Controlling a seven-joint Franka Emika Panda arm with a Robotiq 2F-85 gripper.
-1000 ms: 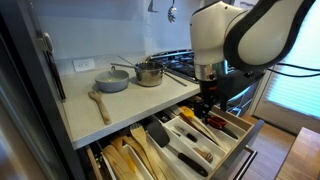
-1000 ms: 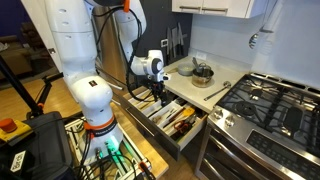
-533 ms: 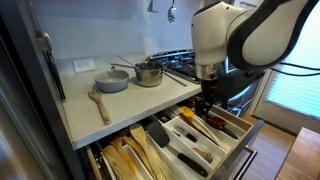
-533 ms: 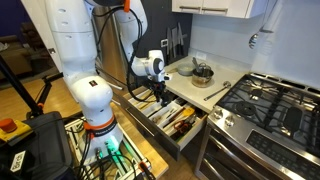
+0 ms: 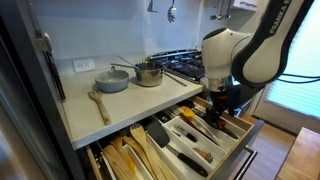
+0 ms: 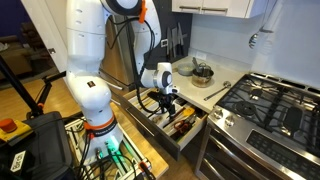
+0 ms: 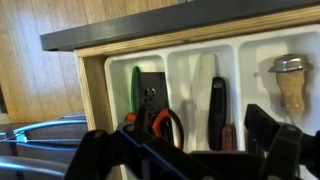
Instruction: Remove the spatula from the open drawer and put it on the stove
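The spatula has to leave the drawer for the stove with its head free, so the robot's gripper needs to grab it next by its pale handle, across the narrow sides.
The open drawer [image 5: 247,133] of pale wood is pulled out under the counter and holds many utensils in long compartments; it also shows in the other exterior view [image 6: 187,143]. A black, wide-headed spatula [image 5: 160,133] lies near its middle. My gripper [image 5: 216,102] hangs open and empty just above the drawer's right part, right of the spatula, and shows in the other exterior view too [image 6: 168,103]. In the wrist view my gripper [image 7: 190,160] is above orange-handled scissors [image 7: 166,124] and a black handle [image 7: 216,105]. The stove [image 5: 185,62] [image 6: 270,105] stands beside the drawer.
On the counter [image 5: 110,115] lie a wooden spoon [image 5: 99,102], a grey bowl [image 5: 112,81] and a steel pot [image 5: 149,73]. Wooden utensils lie in the left part of the open drawer below. A window [image 5: 295,85] is at the right.
The arm has swung lower and sideways. My gripper has moved along the drawer toward the stove side and dropped closer to the utensils. Nothing has been taken hold of.
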